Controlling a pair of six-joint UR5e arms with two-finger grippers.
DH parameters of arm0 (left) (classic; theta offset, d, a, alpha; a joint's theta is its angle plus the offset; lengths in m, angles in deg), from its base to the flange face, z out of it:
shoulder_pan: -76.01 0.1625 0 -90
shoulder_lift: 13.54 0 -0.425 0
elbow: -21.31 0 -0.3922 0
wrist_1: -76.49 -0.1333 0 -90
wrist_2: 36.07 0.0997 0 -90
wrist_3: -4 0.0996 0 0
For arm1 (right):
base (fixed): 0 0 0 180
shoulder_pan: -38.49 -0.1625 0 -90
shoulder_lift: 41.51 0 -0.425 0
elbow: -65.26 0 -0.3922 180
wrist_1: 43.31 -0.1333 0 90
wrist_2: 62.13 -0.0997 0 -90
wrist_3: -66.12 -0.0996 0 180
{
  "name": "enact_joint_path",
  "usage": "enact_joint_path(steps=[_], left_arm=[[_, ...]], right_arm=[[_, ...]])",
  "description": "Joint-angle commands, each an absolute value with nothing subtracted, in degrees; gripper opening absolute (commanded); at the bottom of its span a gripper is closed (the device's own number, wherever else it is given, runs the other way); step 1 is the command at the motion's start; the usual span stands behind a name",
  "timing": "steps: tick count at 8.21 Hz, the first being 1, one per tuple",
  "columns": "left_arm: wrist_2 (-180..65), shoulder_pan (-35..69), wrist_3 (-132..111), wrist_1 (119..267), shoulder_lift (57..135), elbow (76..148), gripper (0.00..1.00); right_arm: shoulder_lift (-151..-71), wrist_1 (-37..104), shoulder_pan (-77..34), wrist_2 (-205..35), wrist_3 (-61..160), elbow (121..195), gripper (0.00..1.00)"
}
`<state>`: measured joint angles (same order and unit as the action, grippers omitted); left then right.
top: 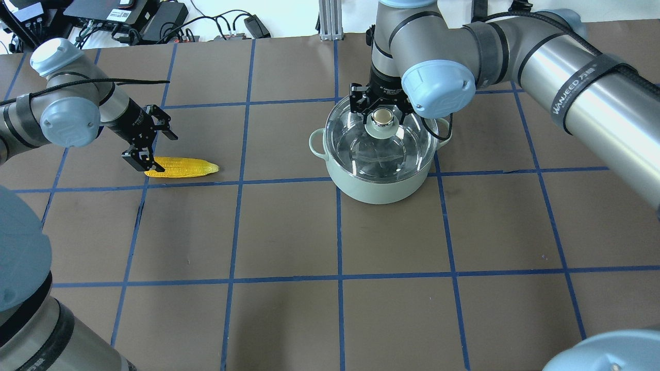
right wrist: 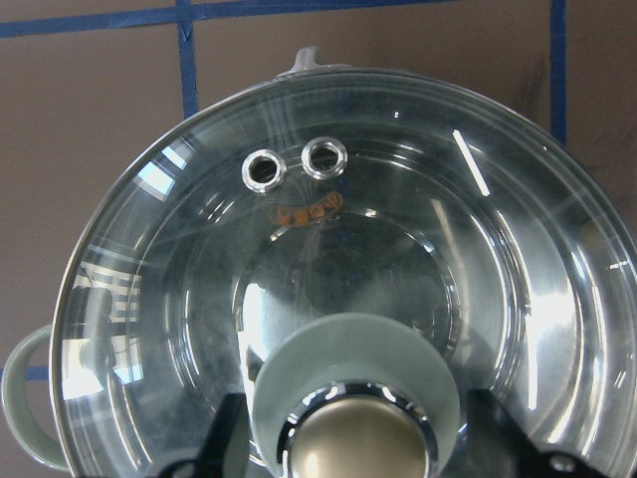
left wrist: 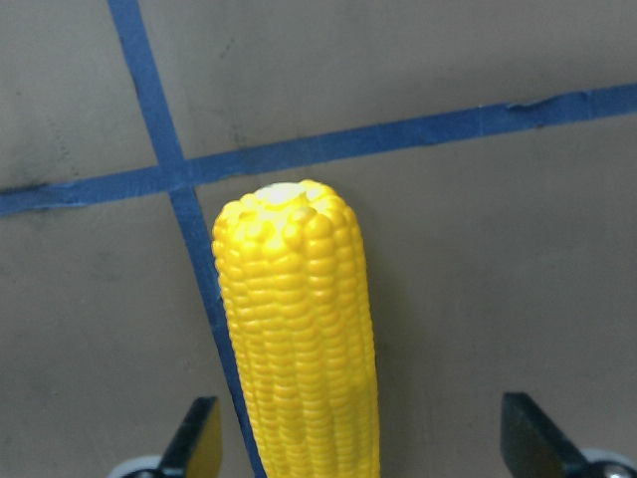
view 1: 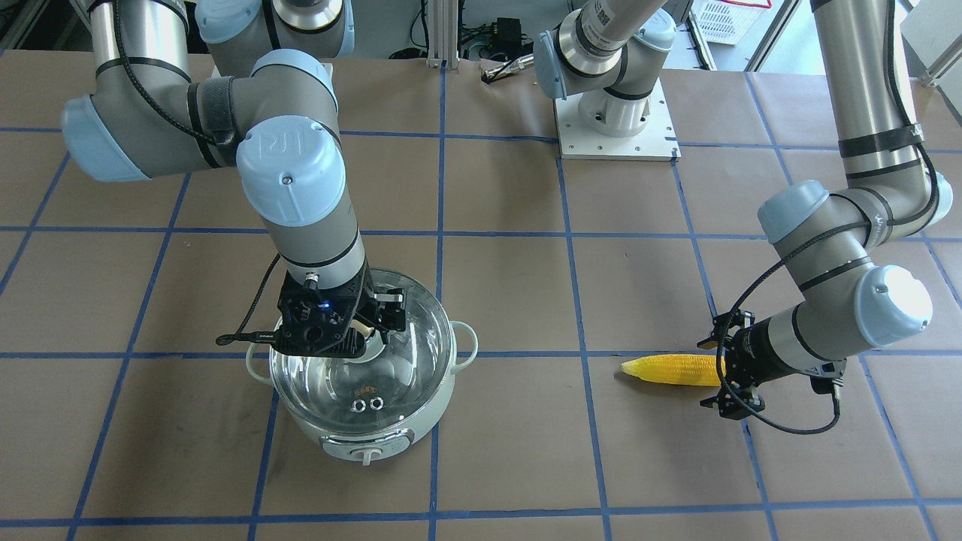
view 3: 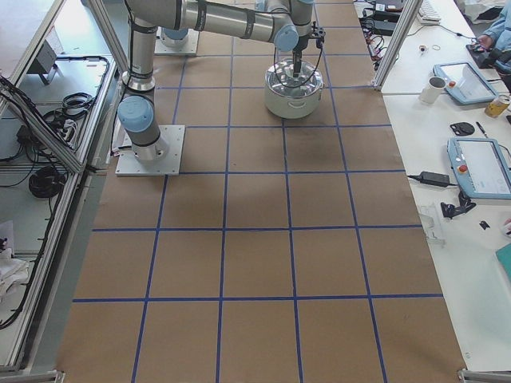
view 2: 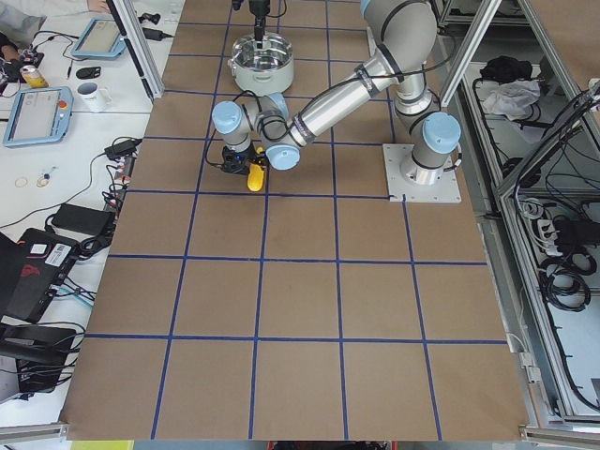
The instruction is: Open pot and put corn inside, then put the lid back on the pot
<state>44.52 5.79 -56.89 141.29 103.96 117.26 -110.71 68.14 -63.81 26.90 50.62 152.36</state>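
The glass lid is far wider than my open fingers, so my right gripper should next grab the lid by the narrow brass knob (right wrist: 358, 438).
The pale mint-green pot (top: 379, 188) stands on the table with the clear glass lid (top: 381, 152) sitting on it. My right gripper (top: 382, 117) is open, its fingers on either side of the lid's brass knob (right wrist: 358, 443) with gaps showing. The yellow corn (top: 183, 167) lies flat on the table to the left. My left gripper (top: 161, 152) is open, low over the corn's blunt end. In the left wrist view the corn (left wrist: 299, 349) lies between the wide-spread fingers (left wrist: 199, 438), nearer the left one, blunt end pointing away.
An arm's white base plate (view 1: 616, 128) is bolted at the robot's side of the table. Cables and boxes (top: 129, 15) lie along the far edge. Side tables with tablets and a mug (view 3: 437, 86) stand beside the table.
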Motion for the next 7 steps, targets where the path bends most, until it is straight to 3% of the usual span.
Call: enact_joint_path(steps=[1,3,4,6,7], left_arm=[[44.35,5.78,-56.99,140.83,105.64,117.55,1.00],[44.43,5.78,-56.65,140.83,105.73,117.73,1.00],[44.35,5.78,-56.47,140.83,105.81,117.73,0.79],[44.35,5.78,-55.86,140.83,105.64,117.73,0.00],[44.26,5.78,-56.03,141.61,104.94,117.64,0.00]], right_arm=[[-110.68,68.05,-63.73,26.99,51.96,152.36,0.54],[-110.86,68.23,-63.73,27.08,52.06,152.27,0.37],[-111.03,68.14,-63.73,27.16,52.15,151.92,0.29],[-111.47,67.44,-63.64,27.25,52.24,151.05,0.18],[-112.08,65.09,-63.38,27.43,52.93,149.21,0.18]])
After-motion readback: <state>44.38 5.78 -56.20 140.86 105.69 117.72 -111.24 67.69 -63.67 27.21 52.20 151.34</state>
